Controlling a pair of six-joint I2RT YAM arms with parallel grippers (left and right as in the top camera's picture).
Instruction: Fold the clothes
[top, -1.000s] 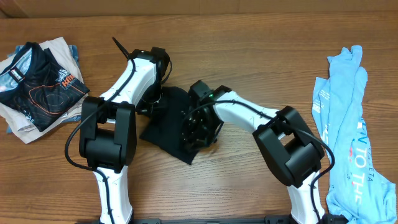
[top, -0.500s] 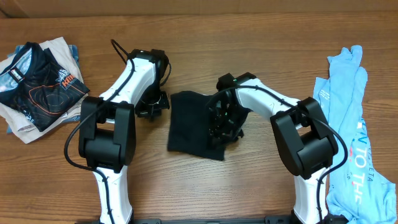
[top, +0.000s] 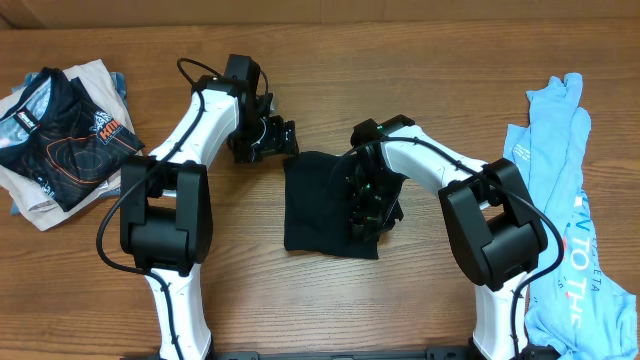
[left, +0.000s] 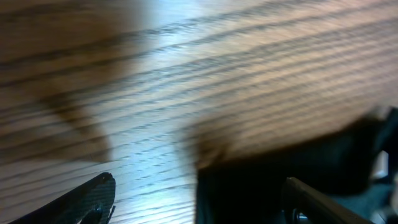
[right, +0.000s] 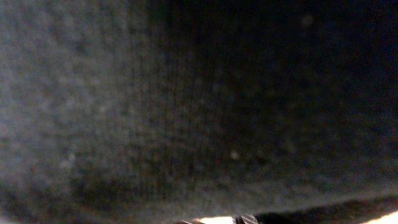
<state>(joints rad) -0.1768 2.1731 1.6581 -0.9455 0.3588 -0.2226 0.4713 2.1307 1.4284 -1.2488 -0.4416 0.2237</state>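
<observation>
I next need to grip the folded black T-shirt with my left gripper by the T-shirt's far corner facing the stack, to lay the T-shirt on the stack.
A black T-shirt lies folded into a rough rectangle at the table's middle. On its right part sits my right gripper, shut on the cloth; the right wrist view is filled with black fabric and the jaws are hidden there. My left gripper hovers just beyond the shirt's far left corner, open and empty. In the left wrist view its fingertips stand wide apart over wood, with the black shirt's edge below. A light blue tee with lettering lies crumpled at the right edge.
A stack of clothes, topped by a dark printed jersey, sits at the far left. Bare wooden tabletop surrounds the black shirt. Both arms reach in from the near edge.
My left gripper let go of the black shirt, opened wide and moved away toward the far side. My right gripper dragged the shirt rightward; it now lies squarer.
</observation>
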